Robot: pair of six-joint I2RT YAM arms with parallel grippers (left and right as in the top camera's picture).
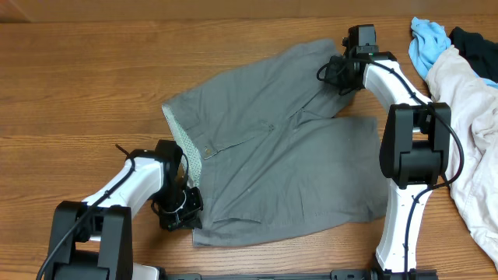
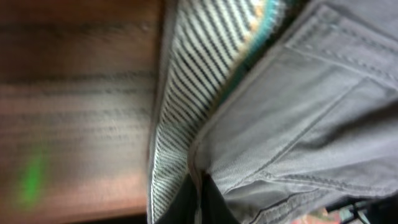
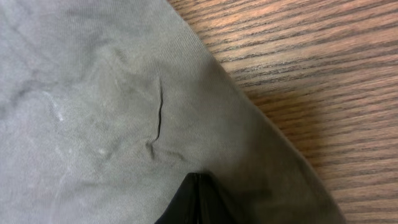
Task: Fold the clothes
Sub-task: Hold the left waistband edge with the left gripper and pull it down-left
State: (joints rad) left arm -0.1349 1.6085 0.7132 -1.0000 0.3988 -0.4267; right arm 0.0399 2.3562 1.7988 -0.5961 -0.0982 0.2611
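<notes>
The far leg's hem (image 1: 332,50) lies flat on the wooden table beside my closed fingers, so it is now time for my right gripper to release the gray shorts (image 1: 280,155).
The gray shorts (image 1: 280,155) lie spread on the wooden table, waistband to the left with its pale speckled lining (image 1: 184,144) showing. My left gripper (image 1: 183,204) is at the waistband's near corner. In the left wrist view it (image 2: 202,193) is shut on the edge of the waistband, between the striped lining (image 2: 193,74) and the gray cloth (image 2: 323,112). My right gripper (image 1: 336,68) is at the far leg's hem. In the right wrist view its fingertips (image 3: 198,177) are shut together on the gray cloth (image 3: 93,93), and creases run toward them.
A whitish-pink garment (image 1: 475,132) lies at the right edge beside the right arm's base. A light-blue cloth (image 1: 428,43) and a dark cloth (image 1: 475,43) lie at the far right. Bare wood (image 1: 78,78) is to the left.
</notes>
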